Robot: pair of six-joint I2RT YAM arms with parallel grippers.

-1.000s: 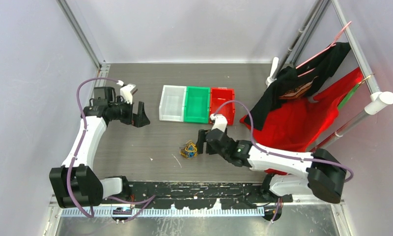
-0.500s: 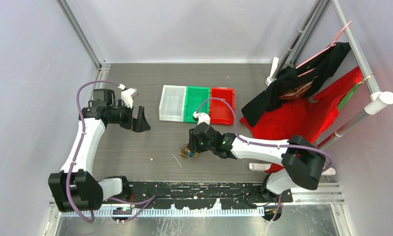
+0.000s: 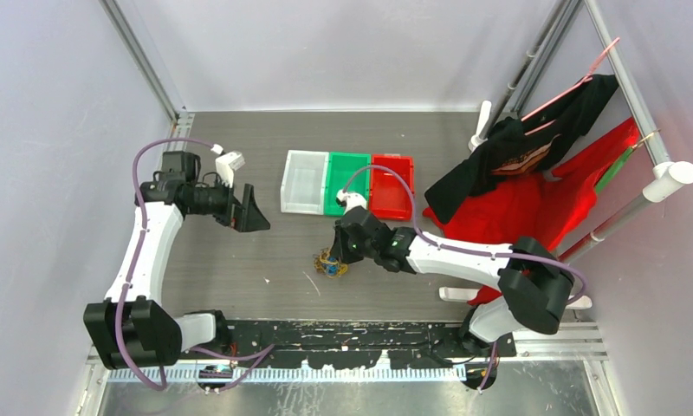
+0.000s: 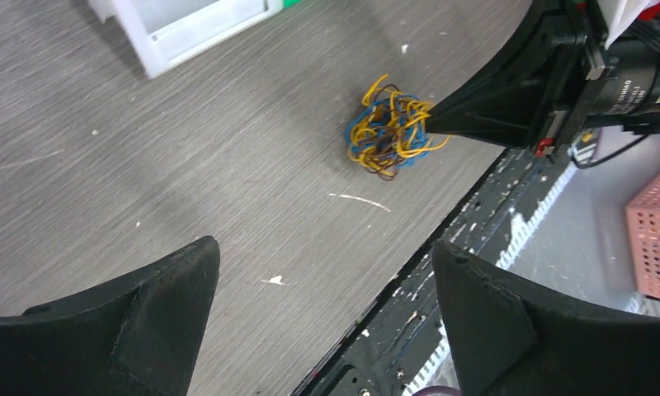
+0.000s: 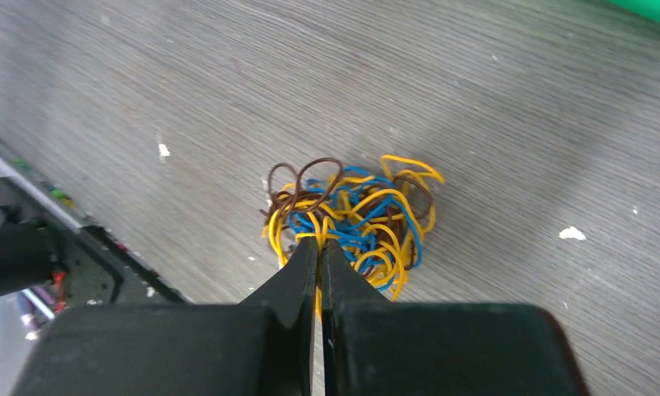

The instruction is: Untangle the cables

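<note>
The left gripper next needs to grab the ball by its dark brown wires, so that the yellow cable stays free to be pulled out.
The cables lie in one small tangled ball of thin yellow, blue and brown wires on the grey table, seen also from above and in the left wrist view. My right gripper is shut at the ball's near edge with a yellow cable pinched between its black fingers. From above, the right gripper sits at the ball's right side. My left gripper hangs wide open over bare table well to the left of the ball, holding nothing, and appears from above.
Three bins stand in a row behind the tangle: clear, green and red. Red and black cloth hangs on a rack at the right. The table's dark front edge runs close to the ball.
My right gripper moved left to the tangle and shut on a yellow cable. The left arm shifted slightly and stayed open.
</note>
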